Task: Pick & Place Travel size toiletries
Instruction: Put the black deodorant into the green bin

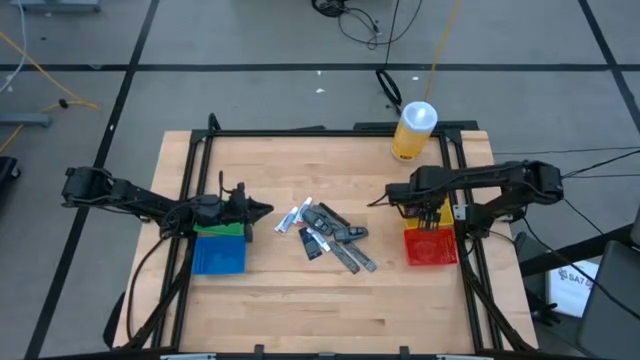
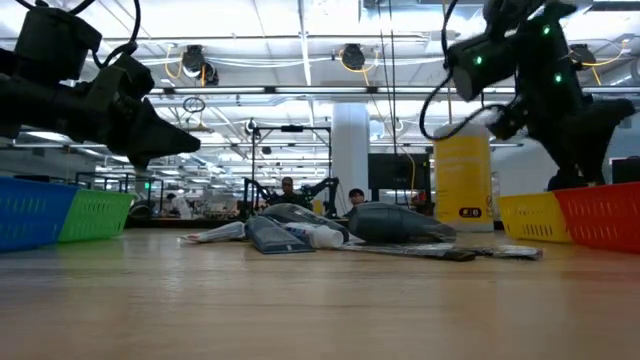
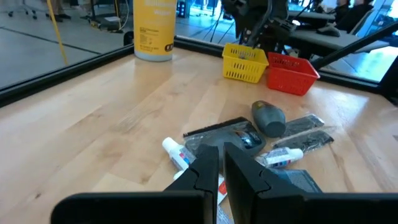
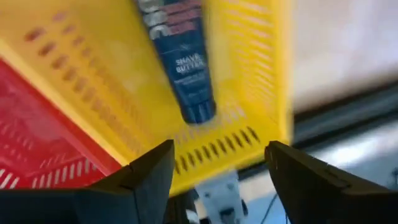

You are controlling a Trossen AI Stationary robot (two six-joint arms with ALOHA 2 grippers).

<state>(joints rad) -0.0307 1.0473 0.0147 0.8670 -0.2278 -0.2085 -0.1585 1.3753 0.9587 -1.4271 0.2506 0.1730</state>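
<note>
Next, my left gripper takes hold of the grey bottle by its cap end (image 1: 312,214) and places the bottle in the green bin (image 1: 222,229).
The travel size toiletries (image 1: 325,232) lie in a loose pile at the table's middle: white-and-blue tubes (image 3: 177,152), dark flat packets (image 3: 305,132), a grey rounded piece (image 3: 268,118) and slim sticks (image 1: 352,258). In the low view the pile (image 2: 320,230) rests flat on the wood. My left gripper (image 1: 258,210) (image 3: 222,168) is shut and hangs above the table just left of the pile, over the green bin's edge. My right gripper (image 1: 420,208) (image 4: 217,165) is open, pointing down over the yellow bin (image 4: 249,93). A dark blue tube (image 4: 186,62) lies inside that bin, apart from the fingers.
A green bin (image 1: 220,229) and a blue bin (image 1: 218,255) sit under my left arm. The red bin (image 1: 432,248) adjoins the yellow bin (image 1: 428,215) on its near side. A big yellow bottle (image 1: 413,130) stands at the far edge. A black frame (image 1: 300,131) borders the table.
</note>
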